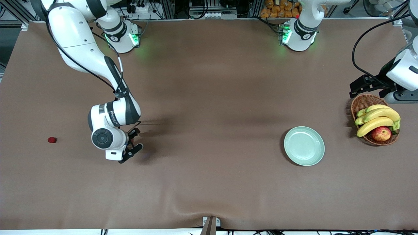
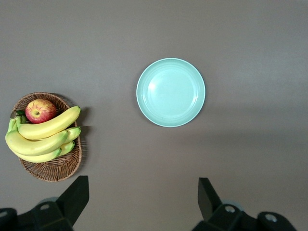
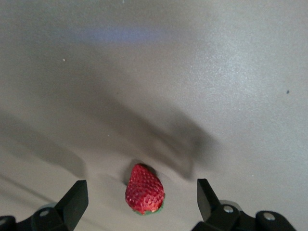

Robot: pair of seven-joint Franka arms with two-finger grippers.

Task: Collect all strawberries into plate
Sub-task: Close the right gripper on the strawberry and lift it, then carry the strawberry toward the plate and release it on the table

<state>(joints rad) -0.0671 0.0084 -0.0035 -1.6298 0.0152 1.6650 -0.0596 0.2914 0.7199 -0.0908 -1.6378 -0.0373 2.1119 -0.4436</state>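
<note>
My right gripper has its fingers level with the red sides of the strawberry, low at the table, so it would hold the strawberry if it closed now.
One strawberry [image 3: 144,190], red with a green cap, lies on the brown table between the open fingers of my right gripper [image 3: 142,197]. In the front view my right gripper [image 1: 134,141] is low over the table and hides this berry. A second strawberry [image 1: 51,140] lies on the table toward the right arm's end. A third is out of view. The mint-green plate [image 1: 304,146] sits empty toward the left arm's end and also shows in the left wrist view [image 2: 171,92]. My left gripper [image 1: 364,85] [image 2: 144,185] waits open and empty, high beside the basket.
A brown wicker basket [image 1: 361,102] with bananas [image 1: 377,119] and an apple [image 1: 381,133] stands beside the plate, at the left arm's end. It also shows in the left wrist view [image 2: 53,168]. A clamp [image 1: 210,225] sits at the table's front edge.
</note>
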